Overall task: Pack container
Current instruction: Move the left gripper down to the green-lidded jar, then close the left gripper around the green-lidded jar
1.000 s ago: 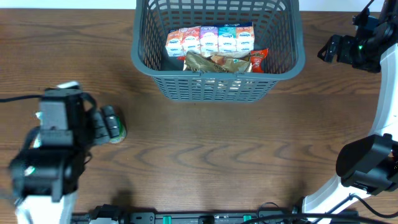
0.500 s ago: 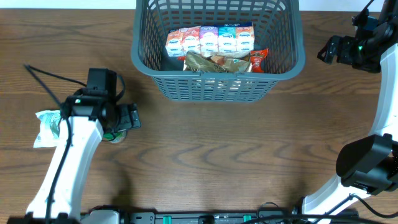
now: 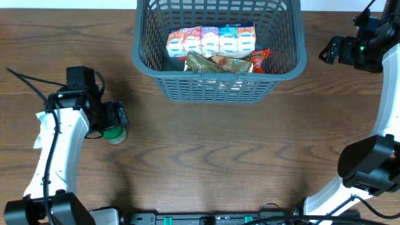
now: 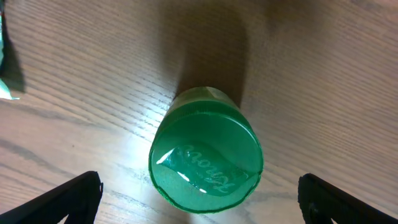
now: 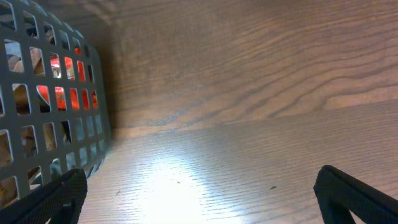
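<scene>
My left gripper picks up the jar from above by its labelled sides next, which leaves the jar's base free to stand in the container.
The container, a dark grey lattice basket, stands at the back middle. It holds a row of small cartons, a brown bag and a red packet. A jar with a green lid stands on the table at the left. My left gripper is open right above it. In the left wrist view the green lid lies between the spread fingers. My right gripper is open and empty beside the basket's right wall.
A white and green packet lies at the far left, partly under my left arm; its edge shows in the left wrist view. Bare wood table lies under the right gripper.
My left arm has come down and shifted a little sideways, so the gripper now sits over the green-lidded jar. The right arm and basket have not moved.
</scene>
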